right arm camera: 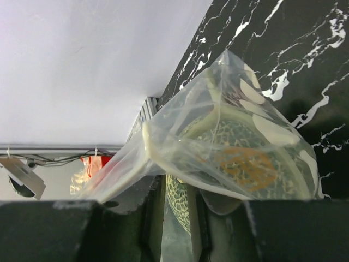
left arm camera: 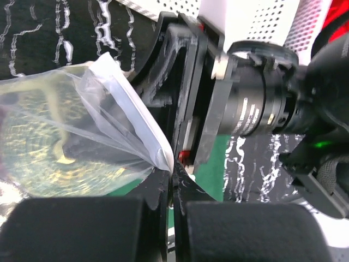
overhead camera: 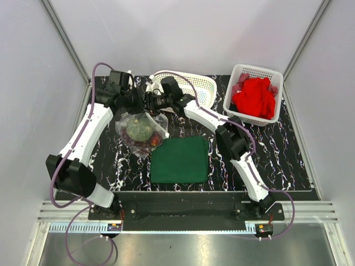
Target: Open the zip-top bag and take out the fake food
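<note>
My right gripper grabs the mottled green melon (right arm camera: 245, 164) by its pale stem at the bag's opening next, to take the melon out through the bag's opening.
The zip-top bag (overhead camera: 140, 132) lies at the back left of the table, its mouth lifted toward both grippers. Inside it are fake food pieces: a round mottled green ball (overhead camera: 138, 131) and dark red berry clusters (overhead camera: 143, 146). My left gripper (overhead camera: 135, 103) is shut on the bag's white zip edge (left arm camera: 163, 155). The bag (left arm camera: 71, 142) stretches away to the left in that view. My right gripper (overhead camera: 151, 103) is at the bag's mouth. Its jaws stand a narrow gap apart (right arm camera: 179, 191). The bag's film (right arm camera: 218, 147) drapes over its fingertips, and the green ball (right arm camera: 245, 164) shows through it.
A flat dark green cloth (overhead camera: 180, 159) lies just right of the bag. An oval white lattice basket (overhead camera: 202, 88) stands behind the right gripper. A square white basket (overhead camera: 274, 75) holding a bright red cloth (overhead camera: 254, 98) stands at the back right. The enclosure's wall is close on the left.
</note>
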